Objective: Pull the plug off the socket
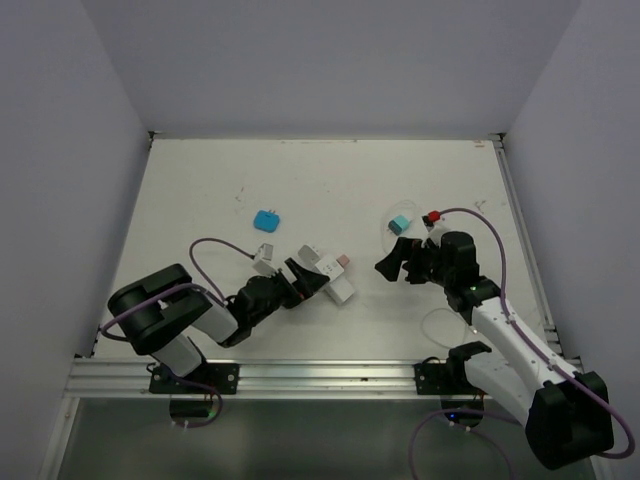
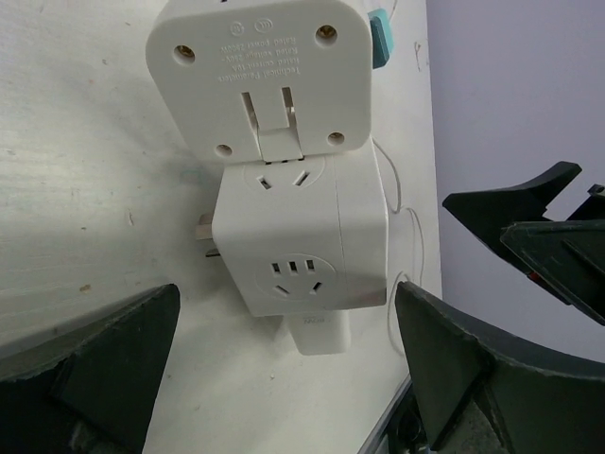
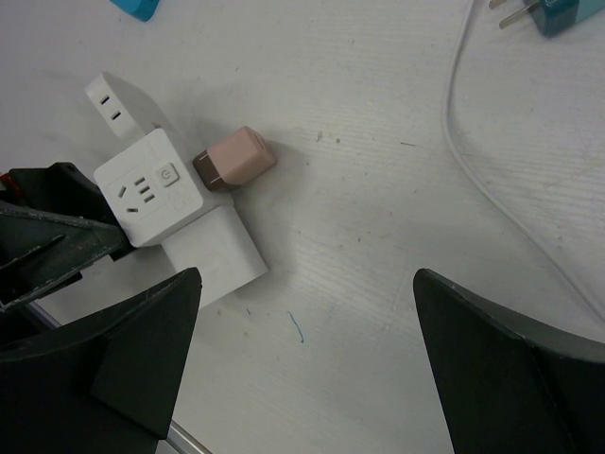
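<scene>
My left gripper grabs the socket by opposite sides at its near end (image 1: 326, 268) (image 2: 301, 264) next, leaving the plug for my right gripper to pull off.
The socket (image 2: 301, 236), a white cube with slot holes, lies on the table (image 1: 200, 200) just beyond my left gripper (image 2: 284, 378). That gripper is open and holds nothing; its fingers (image 2: 104, 359) stand short of the cube without touching it. A small pink plug (image 3: 236, 158) with a brown face butts against the socket (image 3: 151, 189); it is partly seen at the cube's left edge in the left wrist view. A plain white block (image 3: 213, 251) lies against the cube's other side. My right gripper (image 3: 307, 369) hangs open over bare table, to the right of the socket (image 1: 324, 268).
A flat white adapter (image 2: 260, 76) with folded prongs rests against the socket's far side. A teal plug (image 1: 398, 222) with a white cable (image 3: 492, 180) lies behind the right gripper (image 1: 395, 258). A blue block (image 1: 267, 220) sits further back left.
</scene>
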### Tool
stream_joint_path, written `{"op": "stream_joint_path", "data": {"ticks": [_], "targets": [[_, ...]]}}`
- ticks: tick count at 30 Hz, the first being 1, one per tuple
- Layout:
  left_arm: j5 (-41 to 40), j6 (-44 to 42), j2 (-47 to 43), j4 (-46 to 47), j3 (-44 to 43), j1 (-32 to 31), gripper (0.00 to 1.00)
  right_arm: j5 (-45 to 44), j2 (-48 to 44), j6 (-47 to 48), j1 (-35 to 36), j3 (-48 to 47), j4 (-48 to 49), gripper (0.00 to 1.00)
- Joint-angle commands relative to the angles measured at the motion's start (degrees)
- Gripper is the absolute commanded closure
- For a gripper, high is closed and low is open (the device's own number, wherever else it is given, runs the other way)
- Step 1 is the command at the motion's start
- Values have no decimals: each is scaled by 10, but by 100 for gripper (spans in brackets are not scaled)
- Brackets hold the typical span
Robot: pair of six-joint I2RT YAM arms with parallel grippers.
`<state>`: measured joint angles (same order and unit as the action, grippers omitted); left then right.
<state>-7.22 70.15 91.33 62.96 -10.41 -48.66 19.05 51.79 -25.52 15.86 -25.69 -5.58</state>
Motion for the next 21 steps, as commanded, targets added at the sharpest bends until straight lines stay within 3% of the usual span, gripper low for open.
{"op": "stream_joint_path", "data": {"ticks": [1,8,14,21], "targets": [[-16,-24,13,51,-17,-4,0,1,-4,13,4,4,15,1],[-15,-19,45,89,-31,-3,3,6,-5,13,3,8,17,1],[-22,-16,40,85,-38,-4,11,6,-3,13,5,12,21,1],[-24,-5,44,84,-41,-4,35,7,-4,13,5,10,19,1]]}}
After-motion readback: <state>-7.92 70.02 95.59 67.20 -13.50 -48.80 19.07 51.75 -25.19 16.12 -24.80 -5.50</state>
